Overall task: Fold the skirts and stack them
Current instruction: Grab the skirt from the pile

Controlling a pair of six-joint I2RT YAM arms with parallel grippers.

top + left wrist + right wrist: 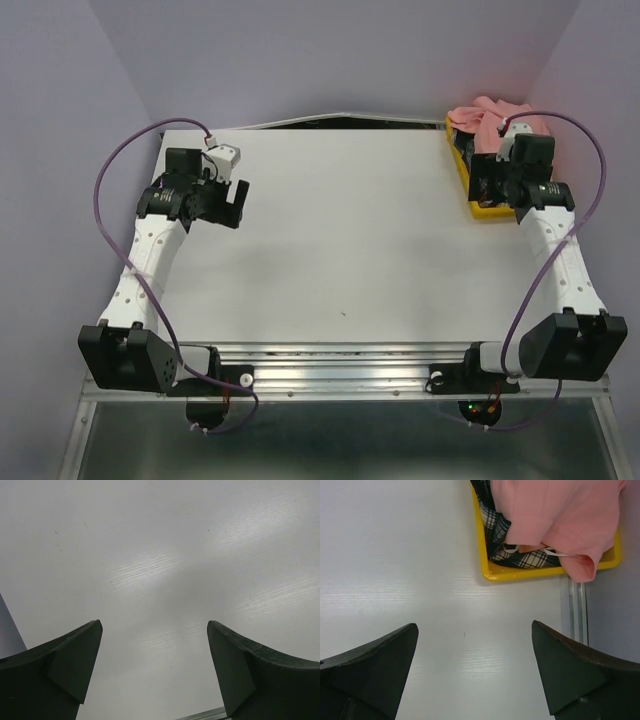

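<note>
My right gripper will next grip the pink skirt by its near edge [554, 541] to spread it. Another edge stays free for my left gripper to fold.
The salmon-pink skirt [487, 112] lies bunched on top of the yellow tray [483, 212] at the table's far right corner. In the right wrist view the pink skirt [555, 515] covers the dark plaid skirt [496, 526], which shows under its left edge, inside the tray [520, 573]. My right gripper [474, 625] is open and empty, hovering over bare table just short of the tray; in the top view it [487, 188] is above the tray's near end. My left gripper [237, 205] is open and empty above the far left of the table, seeing only tabletop [154, 622].
The white table [350, 260] has a metal rail along its near edge and purple walls on three sides. Another rail strip [574, 610] runs beside the tray at the right edge. Purple cables loop from both arms.
</note>
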